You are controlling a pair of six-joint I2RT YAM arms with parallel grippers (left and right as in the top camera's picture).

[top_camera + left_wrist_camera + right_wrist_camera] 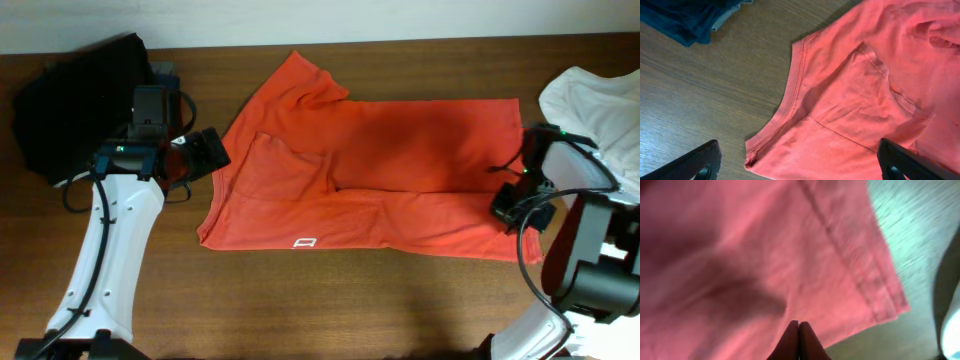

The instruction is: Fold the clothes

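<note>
I need to shut my left gripper and press it down on the red-orange T-shirt next, near the shirt's left edge (pixel 212 216), which should let me drag the shirt closer to my base for folding.
The red-orange T-shirt (pixel 400 180) lies spread across the table's middle, with its left side creased and a small white logo (pixel 305 243) near the front edge. My left gripper (pixel 210 152) is open at the shirt's left edge. In the left wrist view its fingers (pixel 800 170) straddle a sleeve hem corner of the shirt (pixel 865 100) without touching it. My right gripper (pixel 503 208) is over the shirt's right hem. In the blurred right wrist view its fingers (pixel 799 326) are pressed together over the shirt (pixel 765 255), with no cloth visibly between them.
A pile of black and navy garments (pixel 80 90) lies at the back left and also shows in the left wrist view (pixel 685 17). A plain white shirt (pixel 600 110) lies at the back right, close to my right arm. Bare wood table (pixel 300 310) runs along the front.
</note>
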